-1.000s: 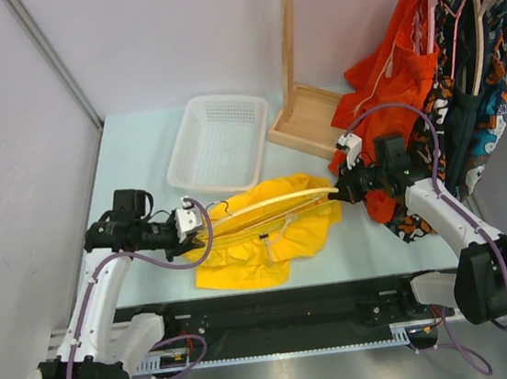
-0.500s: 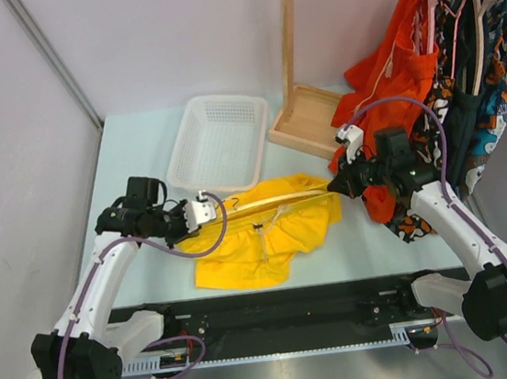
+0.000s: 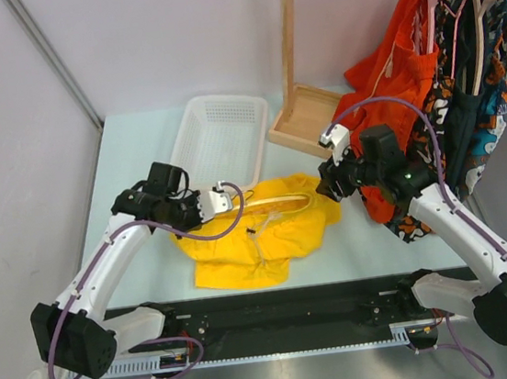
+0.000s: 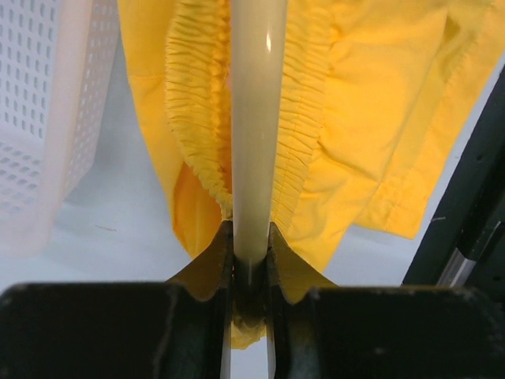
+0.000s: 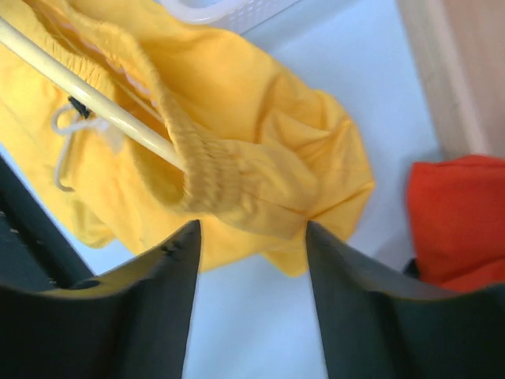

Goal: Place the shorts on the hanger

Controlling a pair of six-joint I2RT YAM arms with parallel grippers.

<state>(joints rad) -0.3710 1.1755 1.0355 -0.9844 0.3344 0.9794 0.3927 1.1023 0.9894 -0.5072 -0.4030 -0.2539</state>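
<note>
My right gripper is going to grab the cream hanger (image 3: pixel 272 202) next, at the side opposite my left gripper. The hanger's far end is already inside the shorts' waistband there.
The yellow shorts (image 3: pixel 258 244) lie crumpled on the table between my arms. The cream hanger (image 3: pixel 272 202) runs through their gathered waistband (image 4: pixel 304 103), its bar (image 4: pixel 254 118) passing between the elastic folds. My left gripper (image 3: pixel 227 195) is shut on the hanger's left end (image 4: pixel 251 253). My right gripper (image 3: pixel 325 186) hovers open just off the right edge of the shorts (image 5: pixel 260 118), with nothing between its fingers (image 5: pixel 252 227). In the right wrist view the hanger (image 5: pixel 87 99) disappears into the waistband beside the white drawstring (image 5: pixel 67 130).
A white basket (image 3: pixel 219 138) sits behind the shorts, close to my left gripper. The wooden rack base (image 3: pixel 305 118) stands at the back right. An orange garment (image 3: pixel 387 71) and dark patterned clothes (image 3: pixel 487 96) hang beside my right arm. A black rail (image 3: pixel 268 310) lines the near edge.
My left arm has moved right with the hanger, sliding it deeper into the waistband. My right gripper has opened and let go of the shorts, which have bunched up.
</note>
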